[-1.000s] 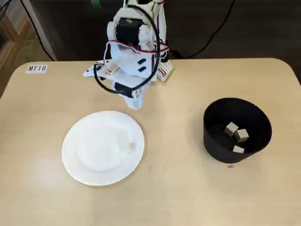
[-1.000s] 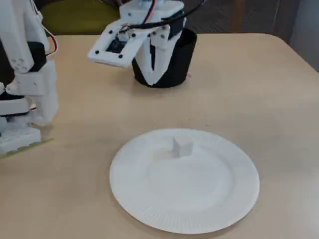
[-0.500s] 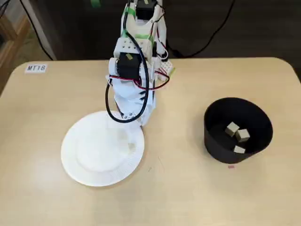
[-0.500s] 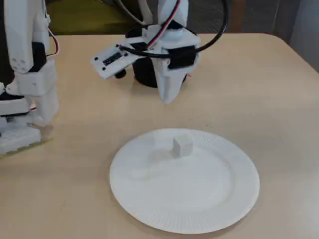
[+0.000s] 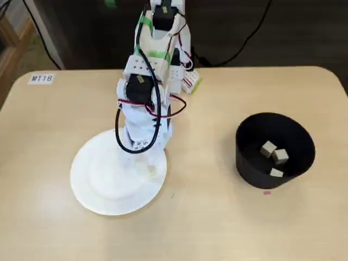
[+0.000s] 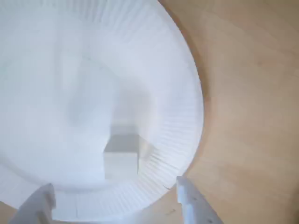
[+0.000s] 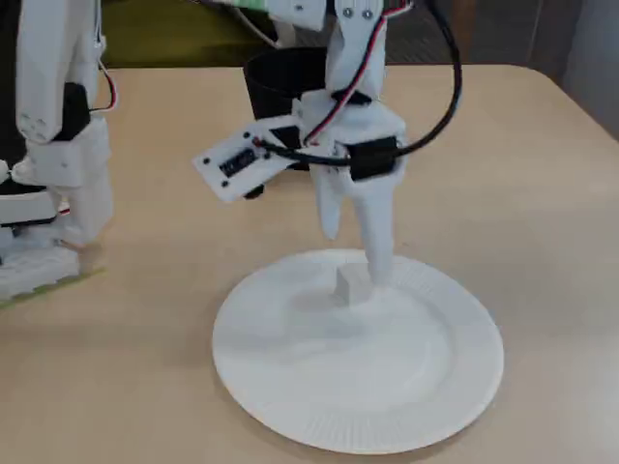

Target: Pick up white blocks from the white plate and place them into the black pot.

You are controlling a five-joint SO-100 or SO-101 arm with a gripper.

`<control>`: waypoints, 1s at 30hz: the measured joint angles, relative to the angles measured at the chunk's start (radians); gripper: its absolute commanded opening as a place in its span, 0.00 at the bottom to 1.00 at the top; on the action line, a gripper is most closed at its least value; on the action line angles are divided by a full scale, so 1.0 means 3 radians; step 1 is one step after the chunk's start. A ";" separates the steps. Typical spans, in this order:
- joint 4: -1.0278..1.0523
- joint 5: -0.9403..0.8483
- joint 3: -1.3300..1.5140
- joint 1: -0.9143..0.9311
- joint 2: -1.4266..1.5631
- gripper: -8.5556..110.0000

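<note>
I should grab the white block by its opposite sides next, so that it can go into the black pot.
One white block (image 5: pixel 148 172) lies near the right rim of the white plate (image 5: pixel 92 179); it also shows in the side fixed view (image 7: pixel 353 284) and in the wrist view (image 6: pixel 121 157). My gripper (image 7: pixel 355 259) is open and points down just above this block, one finger on each side and not touching it. In the wrist view the gripper (image 6: pixel 114 207) shows two fingertips (image 6: pixel 190 201) spread wide at the bottom edge, with the block just beyond them. The black pot (image 5: pixel 244 163) stands at the right and holds three pale blocks (image 5: pixel 280 156). Behind the arm, the pot (image 7: pixel 276 77) is partly hidden.
The arm's base (image 7: pixel 48 164) stands at the left of the side view. A label reading MT18 (image 5: pixel 42 79) is stuck near the table's far left corner. A small pink mark (image 5: pixel 266 192) sits in front of the pot. Bare tabletop lies between plate and pot.
The arm has swung forward and down from near its base. The gripper now hangs over the block on the plate. Block, plate and pot have not moved.
</note>
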 measured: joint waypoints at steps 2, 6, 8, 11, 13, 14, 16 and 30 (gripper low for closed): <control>-0.0061 -0.0133 0.0000 0.0026 -0.0092 0.40; -0.0184 -0.0337 0.0000 0.0056 -0.0189 0.41; -0.0225 -0.0404 0.0000 0.0087 -0.0205 0.40; -0.0286 -0.0460 0.0000 0.0138 -0.0271 0.37; -0.0317 -0.0481 0.0000 0.0169 -0.0307 0.32; -0.0332 -0.0491 0.0000 0.0169 -0.0332 0.29; -0.0378 -0.0511 0.0000 0.0179 -0.0368 0.27; -0.0701 -0.0476 -0.0066 0.0245 -0.0496 0.05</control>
